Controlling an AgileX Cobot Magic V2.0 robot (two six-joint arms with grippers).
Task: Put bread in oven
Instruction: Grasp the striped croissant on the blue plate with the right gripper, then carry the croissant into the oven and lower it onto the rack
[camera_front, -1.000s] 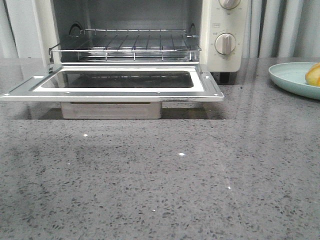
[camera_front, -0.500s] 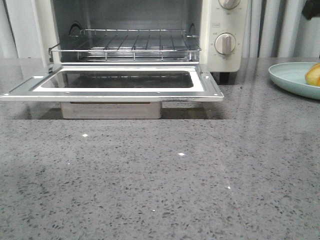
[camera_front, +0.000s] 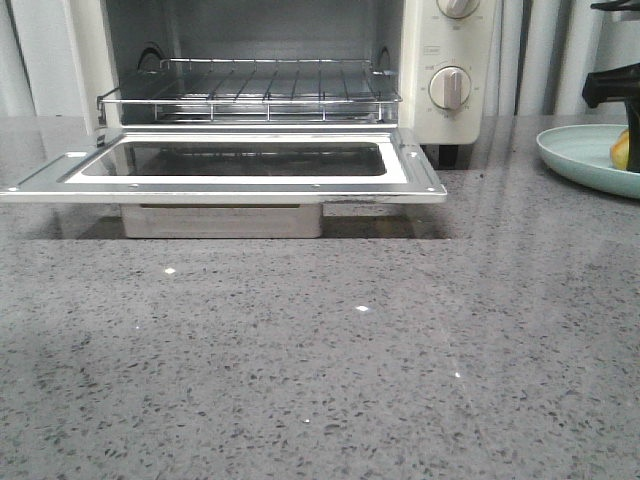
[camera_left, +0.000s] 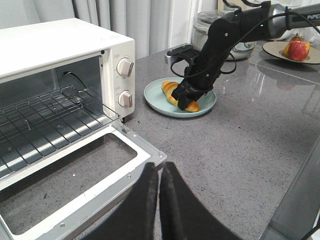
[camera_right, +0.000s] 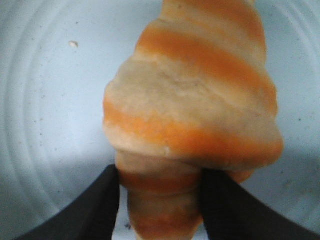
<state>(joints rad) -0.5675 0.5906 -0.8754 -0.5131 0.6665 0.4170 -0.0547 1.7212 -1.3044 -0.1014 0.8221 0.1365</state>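
My right gripper should close on the bread now. My fingers are beside the narrow end of the bread (camera_front: 622, 150), low over the plate (camera_front: 590, 155), so they would catch the bread.
The bread (camera_right: 195, 115), an orange and pale banded croissant, lies on a pale blue plate (camera_left: 155, 97) to the right of the oven (camera_left: 60, 45). The oven's door (camera_front: 230, 185) is dropped open and its wire rack (camera_front: 260, 85) is bare. My right gripper (camera_right: 160, 185) is down over the plate, open, with one finger on each side of the bread's narrow end. The left wrist view shows it (camera_left: 186, 100) on the bread (camera_left: 172, 90). In the front view only an edge of the bread (camera_front: 622, 150) shows. My left gripper (camera_left: 159, 170) is shut and empty, above the door's near corner.
A second plate with a red apple (camera_left: 298, 48) stands at the far right of the counter. A glass jar appliance (camera_left: 210, 20) stands behind the blue plate (camera_front: 575, 150). The counter's edge (camera_left: 295, 170) drops off to the right. Curtains hang behind.
My right arm has come down into the front view at the right edge and now covers part of the bread on the plate. The oven and the left arm have not moved.
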